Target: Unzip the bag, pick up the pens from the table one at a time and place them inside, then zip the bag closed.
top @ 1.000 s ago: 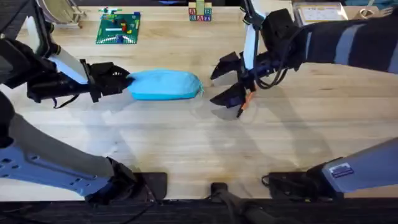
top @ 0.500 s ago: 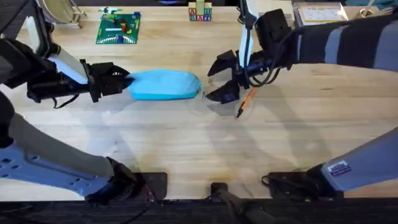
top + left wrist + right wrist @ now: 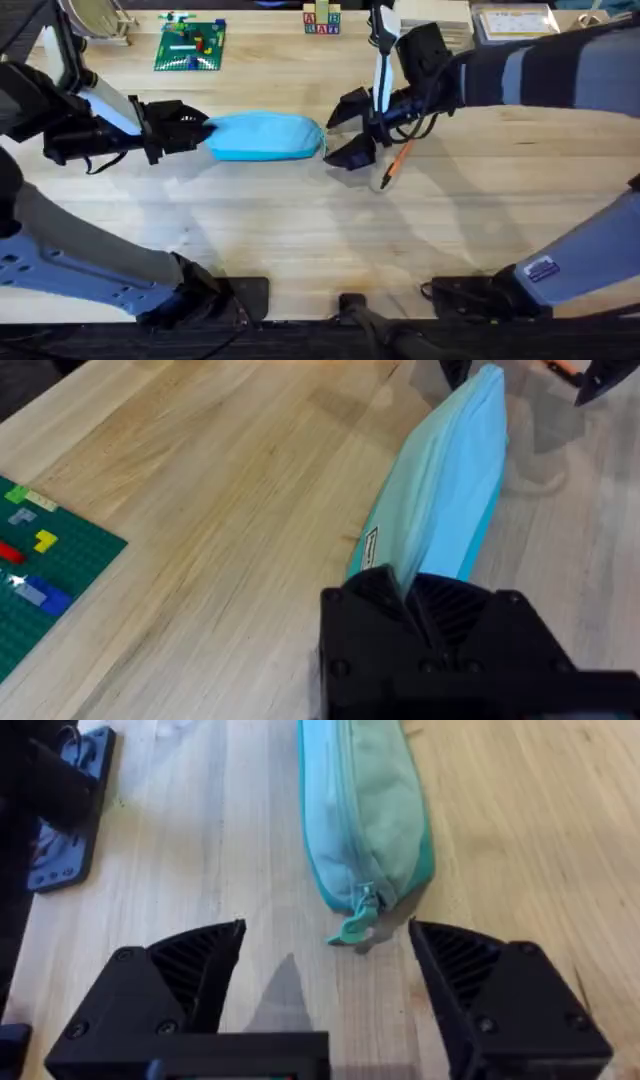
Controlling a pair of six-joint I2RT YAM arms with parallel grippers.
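Observation:
The robot's right gripper should next take the zipper pull by its loose end [image 3: 352,930], which sticks out, because the slider [image 3: 368,896] sits close against the bag's cloth.
The light-blue bag [image 3: 265,136] lies lengthwise on the table [image 3: 300,230], its zipper closed. My left gripper [image 3: 200,131] is shut on the bag's left end; in the left wrist view the fabric of the bag [image 3: 445,490] is pinched in the left gripper [image 3: 410,595]. My right gripper [image 3: 341,130] is open just off the bag's right end. In the right wrist view the zipper pull [image 3: 355,925] hangs at the end of the bag [image 3: 365,810], just ahead of the open right gripper [image 3: 325,970]. An orange pen [image 3: 396,162] lies on the table in front of the right gripper.
A green brick baseplate [image 3: 190,45] sits at the back left, also seen as the baseplate [image 3: 40,580] in the left wrist view. Alphabet blocks [image 3: 322,20] and a flat box [image 3: 515,20] stand along the far edge. The near half of the table is bare wood.
My right gripper has moved left and slightly back, from over the pen to the bag's right end. The pen stays on the table. The left arm and bag have not moved.

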